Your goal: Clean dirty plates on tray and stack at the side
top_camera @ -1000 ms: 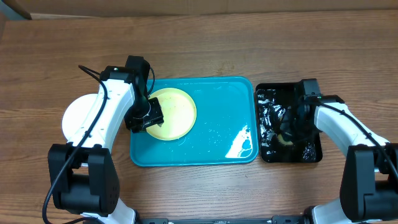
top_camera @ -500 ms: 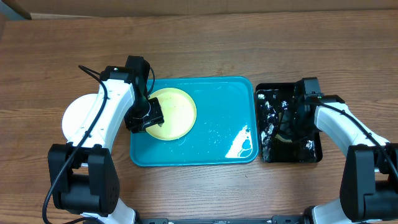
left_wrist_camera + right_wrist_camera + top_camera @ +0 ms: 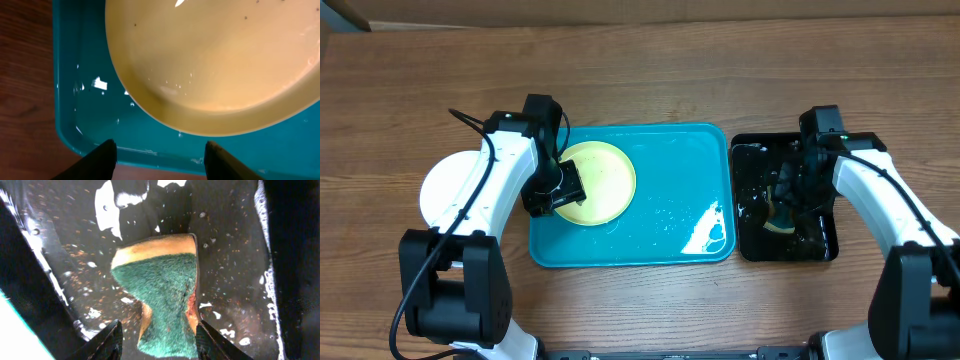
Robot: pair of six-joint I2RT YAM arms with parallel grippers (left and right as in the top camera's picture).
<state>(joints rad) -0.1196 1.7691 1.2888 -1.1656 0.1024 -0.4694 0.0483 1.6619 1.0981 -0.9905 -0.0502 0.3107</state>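
Observation:
My left gripper will grab the yellow-green plate (image 3: 605, 180) by its rim nearest the white plate, leaving its base to stack on that plate.
A pale yellow-green plate (image 3: 605, 180) lies at the left end of the teal tray (image 3: 670, 245). My left gripper (image 3: 552, 195) is open over the tray's left rim, next to the plate's edge. In the left wrist view its fingers (image 3: 160, 159) are apart and empty, the plate (image 3: 215, 65) lies just beyond them, and the tray (image 3: 95, 115) is wet. A white plate (image 3: 440, 185) lies on the table left of the tray, partly hidden by my left arm. My right gripper (image 3: 792, 195) is open over a green-and-yellow sponge (image 3: 165, 295); its fingers (image 3: 160, 330) flank the sponge.
The sponge (image 3: 781, 222) lies in a wet black tray (image 3: 822, 245) right of the teal tray. The right half of the teal tray holds only water streaks. Wooden tabletop (image 3: 640, 80) surrounds both trays.
My right gripper has risen a little over the black tray; the sponge stays in the tray. My left arm and the yellow-green plate have barely moved.

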